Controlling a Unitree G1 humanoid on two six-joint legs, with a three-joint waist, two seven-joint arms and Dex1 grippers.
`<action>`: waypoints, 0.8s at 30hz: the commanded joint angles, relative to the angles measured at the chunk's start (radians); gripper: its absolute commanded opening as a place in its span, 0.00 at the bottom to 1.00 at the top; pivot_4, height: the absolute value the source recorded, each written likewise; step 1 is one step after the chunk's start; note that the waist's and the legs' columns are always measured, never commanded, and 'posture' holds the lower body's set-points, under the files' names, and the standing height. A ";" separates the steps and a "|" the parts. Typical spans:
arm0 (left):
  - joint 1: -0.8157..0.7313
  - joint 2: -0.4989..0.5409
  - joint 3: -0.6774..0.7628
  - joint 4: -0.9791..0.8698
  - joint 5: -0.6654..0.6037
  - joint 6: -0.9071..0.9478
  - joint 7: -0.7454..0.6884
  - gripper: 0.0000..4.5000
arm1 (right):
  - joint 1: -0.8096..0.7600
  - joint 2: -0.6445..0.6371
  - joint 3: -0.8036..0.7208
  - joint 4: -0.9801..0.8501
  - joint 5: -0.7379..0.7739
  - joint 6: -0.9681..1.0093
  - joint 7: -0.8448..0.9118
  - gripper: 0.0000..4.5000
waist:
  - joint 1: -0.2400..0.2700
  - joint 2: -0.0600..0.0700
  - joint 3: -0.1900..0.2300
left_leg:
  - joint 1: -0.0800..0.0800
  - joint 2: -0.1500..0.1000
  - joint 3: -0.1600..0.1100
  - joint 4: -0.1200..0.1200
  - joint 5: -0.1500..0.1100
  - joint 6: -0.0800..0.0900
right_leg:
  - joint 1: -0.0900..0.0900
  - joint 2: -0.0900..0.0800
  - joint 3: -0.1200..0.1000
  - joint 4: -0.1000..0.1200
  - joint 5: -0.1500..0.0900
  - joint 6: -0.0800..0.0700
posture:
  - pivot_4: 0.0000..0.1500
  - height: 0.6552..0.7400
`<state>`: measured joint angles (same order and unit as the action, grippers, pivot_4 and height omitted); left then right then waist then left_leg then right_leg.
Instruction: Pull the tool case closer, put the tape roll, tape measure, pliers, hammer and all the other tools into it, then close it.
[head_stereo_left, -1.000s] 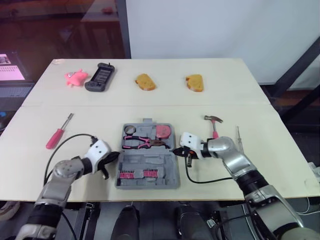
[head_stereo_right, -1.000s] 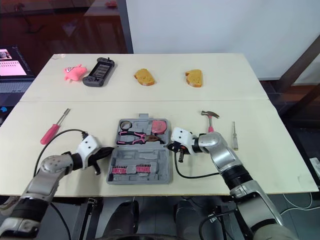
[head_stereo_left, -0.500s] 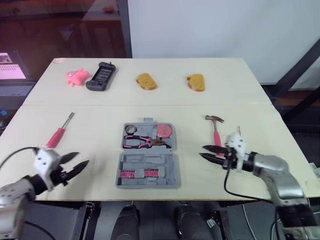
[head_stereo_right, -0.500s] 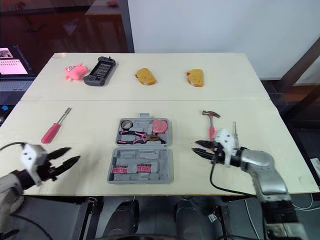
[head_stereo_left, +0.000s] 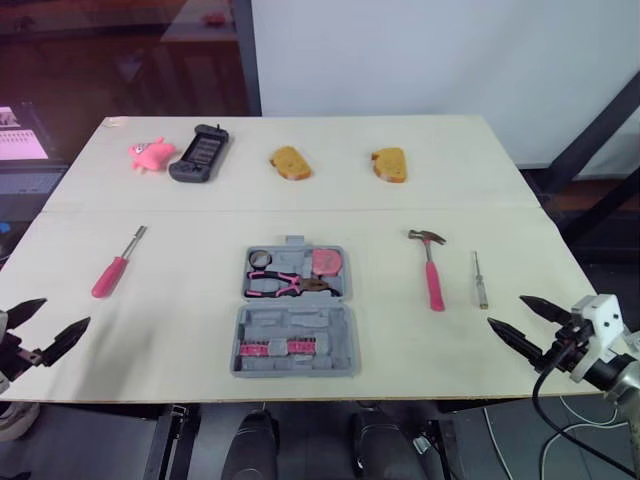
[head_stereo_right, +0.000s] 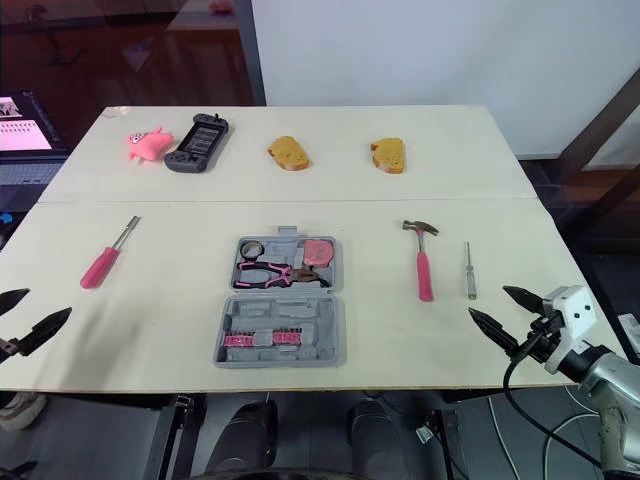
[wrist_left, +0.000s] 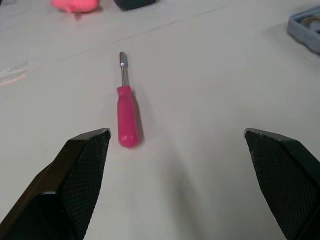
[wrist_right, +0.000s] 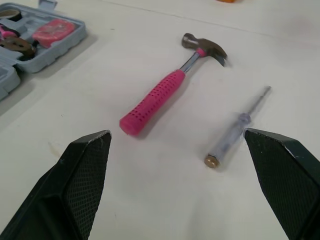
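Note:
The robot next needs to grab the clear-handled screwdriver near its middle with the right gripper, just behind its collar (head_stereo_left: 480, 283), because a long thin shaft (head_stereo_left: 476, 263) sticks out beyond the screwdriver's handle.
The grey tool case (head_stereo_left: 295, 312) lies open at the table's middle front. Its far half holds a tape roll (head_stereo_left: 262, 259), pink-handled pliers (head_stereo_left: 285, 286) and a pink tape measure (head_stereo_left: 327, 262); its near half holds a row of bits (head_stereo_left: 272, 349). A pink-handled hammer (head_stereo_left: 431, 272) and a slim tester screwdriver (head_stereo_left: 480, 279) lie right of the case. A pink screwdriver (head_stereo_left: 115, 266) lies far to its left. My left gripper (head_stereo_left: 67, 310) hangs open at the front left edge, pointing at that screwdriver (wrist_left: 126, 114). My right gripper (head_stereo_left: 505, 310) is open at the front right, facing the hammer (wrist_right: 162, 95) and tester (wrist_right: 235, 134).
Along the table's far side lie a pink toy (head_stereo_left: 152, 154), a black game controller (head_stereo_left: 199, 153) and two pieces of bread (head_stereo_left: 290, 163) (head_stereo_left: 389, 164). A seam (head_stereo_left: 300, 210) crosses the table between them and the tools.
Both grippers were shut against the case's sides a second ago. They have pulled back outward to the front corners of the table and opened wide. The case stays put.

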<state>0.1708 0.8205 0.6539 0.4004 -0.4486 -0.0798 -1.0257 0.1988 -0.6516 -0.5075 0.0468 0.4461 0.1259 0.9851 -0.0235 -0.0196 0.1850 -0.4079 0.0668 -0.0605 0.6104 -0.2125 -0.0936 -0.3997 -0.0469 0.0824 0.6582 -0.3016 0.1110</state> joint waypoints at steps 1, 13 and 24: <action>-0.040 0.014 -0.022 -0.034 -0.006 -0.007 -0.009 1.00 | -0.012 -0.003 -0.021 -0.028 0.027 -0.013 -0.017 0.99 | 0.001 0.000 0.000 | 0.000 0.000 0.000 0.000 0.000 0.000 | 0.000 0.000 0.000 0.000 0.000 0.000 | 1.00 1.00; -0.358 0.090 -0.390 -0.488 -0.142 0.437 -0.135 1.00 | 0.094 0.027 0.027 -0.377 0.053 0.256 -0.252 0.99 | 0.003 0.001 0.000 | 0.000 0.000 0.000 0.000 0.000 0.000 | 0.002 0.000 0.000 0.000 0.000 0.002 | 1.00 1.00; -0.661 0.081 -0.632 -0.558 -0.130 0.559 -0.263 1.00 | 0.068 0.070 0.075 -0.709 0.013 0.687 -0.634 0.99 | -0.002 0.002 0.001 | -0.001 0.000 -0.001 0.001 0.000 0.000 | 0.001 0.001 0.001 0.000 0.000 0.002 | 1.00 1.00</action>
<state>-0.4780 0.8961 0.0146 -0.1299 -0.5778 0.4764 -1.2786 0.2883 -0.5695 -0.4064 -0.6168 0.4397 0.7531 0.3866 -0.0257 -0.0172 0.1860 -0.4090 0.0665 -0.0612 0.6117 -0.2122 -0.0934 -0.3984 -0.0454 0.0837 0.6583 -0.3017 0.1128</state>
